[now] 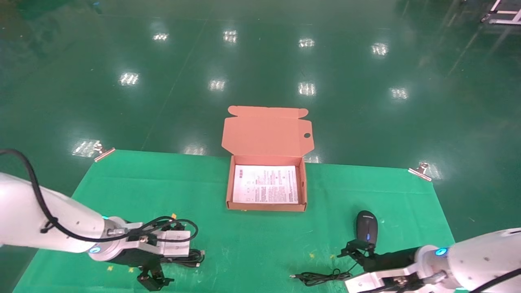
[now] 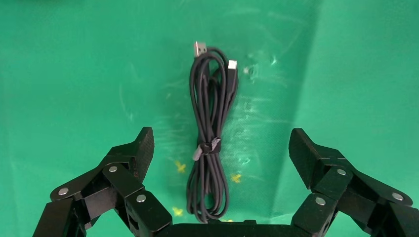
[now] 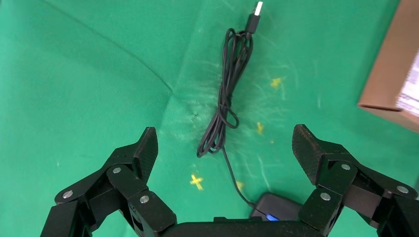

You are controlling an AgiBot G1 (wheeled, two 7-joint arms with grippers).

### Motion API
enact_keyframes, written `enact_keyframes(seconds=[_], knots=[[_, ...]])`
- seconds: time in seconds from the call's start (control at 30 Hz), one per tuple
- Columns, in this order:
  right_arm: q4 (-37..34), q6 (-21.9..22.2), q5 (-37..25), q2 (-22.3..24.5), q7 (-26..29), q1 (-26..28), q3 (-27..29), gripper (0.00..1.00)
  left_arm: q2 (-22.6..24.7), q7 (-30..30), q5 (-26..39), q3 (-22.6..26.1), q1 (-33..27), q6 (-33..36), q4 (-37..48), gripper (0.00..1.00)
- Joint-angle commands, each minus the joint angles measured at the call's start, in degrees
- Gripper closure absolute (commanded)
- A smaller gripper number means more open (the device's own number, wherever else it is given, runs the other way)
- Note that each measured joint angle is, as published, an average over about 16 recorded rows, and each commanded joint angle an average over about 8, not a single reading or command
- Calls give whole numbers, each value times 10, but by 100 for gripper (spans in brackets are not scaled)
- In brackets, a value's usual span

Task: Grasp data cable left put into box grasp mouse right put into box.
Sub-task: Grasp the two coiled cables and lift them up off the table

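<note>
Next, my left gripper grabs the looped bundle by its tied middle to put the data cable into the box.
The data cable is a black looped bundle bound with a tie, lying on the green cloth; in the head view it shows partly under my left wrist. My left gripper is open above it, a finger on either side, not touching; it is at the front left in the head view. The black mouse with a blue-lit wheel lies at the front right. My right gripper is open just in front of it, and empty in its wrist view. The mouse shows low between those fingers.
The open orange-tan box stands at the table's far middle, lid up, with a white leaflet inside. The mouse's tail cord lies coiled at the front, also seen in the right wrist view. Metal clips hold the cloth's far corners.
</note>
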Motion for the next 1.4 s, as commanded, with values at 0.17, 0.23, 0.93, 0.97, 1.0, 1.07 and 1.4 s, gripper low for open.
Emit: enact_keyframes(seconds=[0.17, 0.23, 0.93, 0.97, 1.0, 1.07, 1.4], knots=[[-40, 23, -24, -27, 11, -9, -9, 0, 18, -4, 12, 0, 1, -26, 59, 0], [-59, 32, -29, -36, 14, -9, -10, 0, 25, -3, 12, -1, 1, -35, 82, 0], [-205, 109, -63, -111, -13, -2, -20, 92, 63, 62, -4, -15, -14, -100, 258, 88], [-207, 110, -64, -112, -14, -2, -20, 100, 63, 64, -5, -16, -14, -101, 261, 97], [-209, 111, -64, -112, -14, -2, -20, 100, 64, 64, -5, -16, -15, -101, 263, 100], [-212, 112, -65, -114, -15, -2, -21, 100, 65, 66, -6, -16, -15, -102, 267, 100], [-206, 110, -64, -111, -13, -2, -21, 100, 63, 63, -6, -16, -15, -101, 259, 100]])
